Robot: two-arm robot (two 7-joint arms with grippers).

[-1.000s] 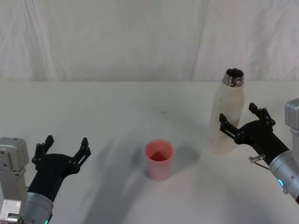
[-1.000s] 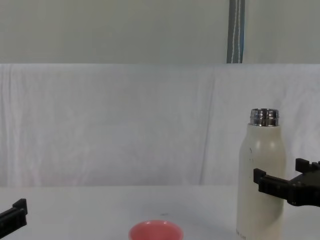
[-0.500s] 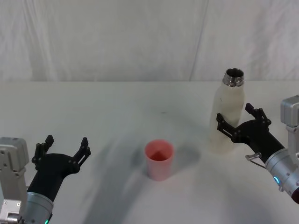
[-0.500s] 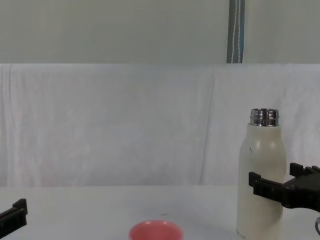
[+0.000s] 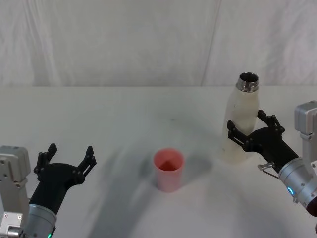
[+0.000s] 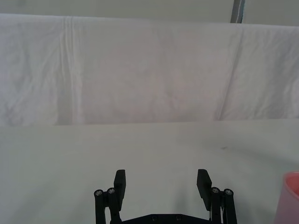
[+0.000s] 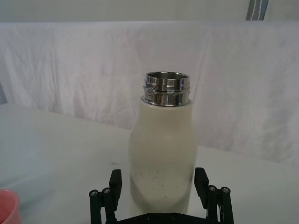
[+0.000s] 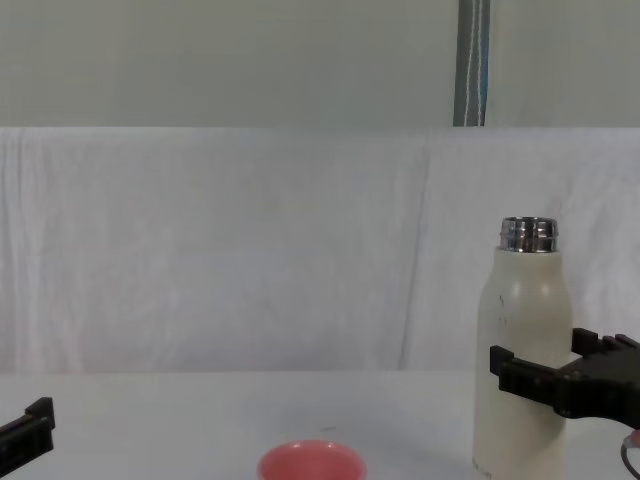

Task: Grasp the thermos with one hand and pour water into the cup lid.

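I should next grab the thermos with my right gripper by the straight sides of its lower body, because the thermos slopes in toward its open steel neck.
The cream-white thermos [image 5: 241, 124] stands upright at the table's right, its steel neck uncapped. My right gripper [image 5: 246, 124] is open, and its fingers straddle the lower body of the thermos [image 7: 163, 154], one on each side, close to the wall without pressing it. In the chest view the right gripper [image 8: 545, 365] crosses the front of the thermos [image 8: 520, 320]. The pink cup stands upright at the table's middle, left of the thermos. My left gripper [image 5: 70, 150] hovers open and holds nothing at the near left, well away from the cup.
A white cloth covers the table [image 5: 124, 114] and hangs as a backdrop behind it. A grey pole [image 8: 472, 62] rises beyond the backdrop. Bare tabletop lies between the cup and the left gripper.
My right gripper has moved only slightly to the left, and its fingers are still open at the thermos. The thermos, the cup and the left arm have not moved.
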